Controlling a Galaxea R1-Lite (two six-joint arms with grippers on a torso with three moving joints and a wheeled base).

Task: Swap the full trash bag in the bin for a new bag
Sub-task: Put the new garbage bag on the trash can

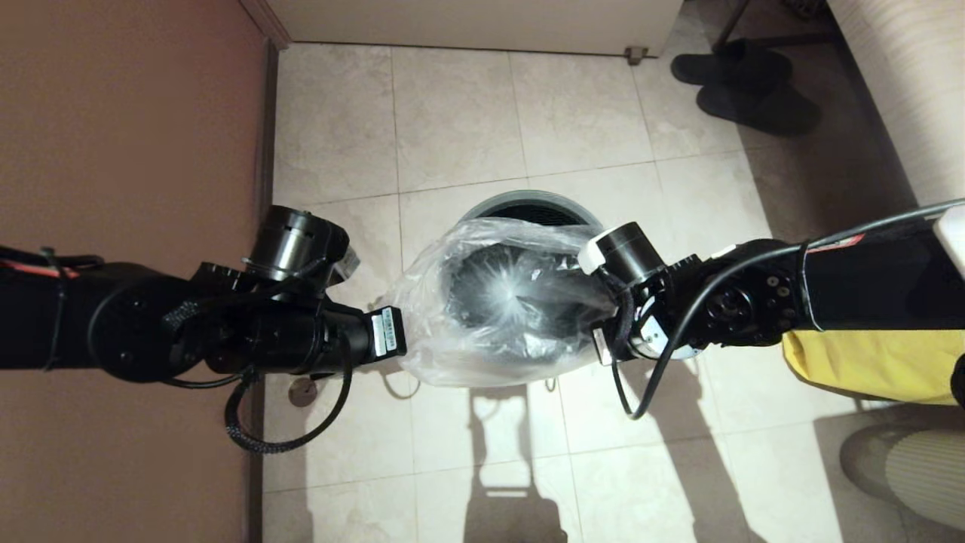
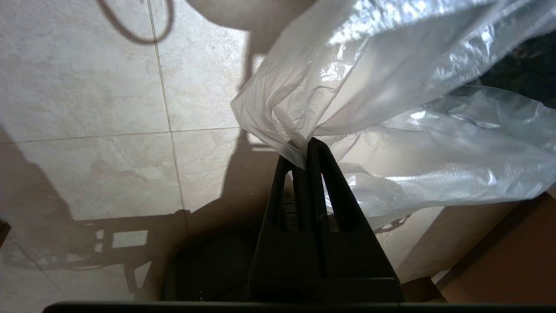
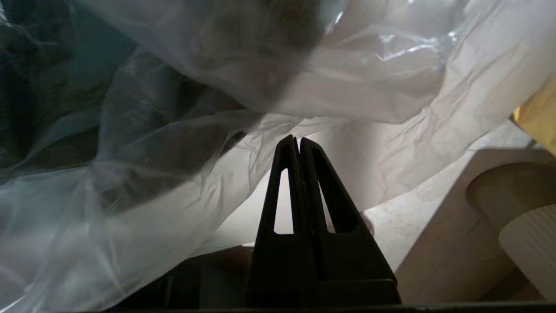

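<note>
The left gripper holds the new bag's edge [image 1: 412,317] outside the bin's grey rim [image 1: 529,196], so it needs to shift the new bag toward the bin's rim before it releases the bag.
The bin [image 1: 520,202] stands on the tiled floor, only the far arc of its grey rim showing. The new bag [image 1: 482,302] is stretched over it between my two arms, and its star-gathered seal shows over the dark inside. In the left wrist view my left gripper [image 2: 305,145] is shut on a bunched edge of the new bag [image 2: 391,87]. My right gripper [image 3: 297,140] has its fingers pressed together at the opposite edge of the new bag [image 3: 347,95], whose film runs right up to the tips. The bin's black inside [image 3: 26,87] shows through the plastic.
A yellow sack [image 1: 867,369] lies on the floor under my right arm. A ribbed pale round object [image 1: 920,467] sits at the near right, and dark slippers [image 1: 746,83] lie at the far right. A brown wall [image 1: 128,113] runs along the left.
</note>
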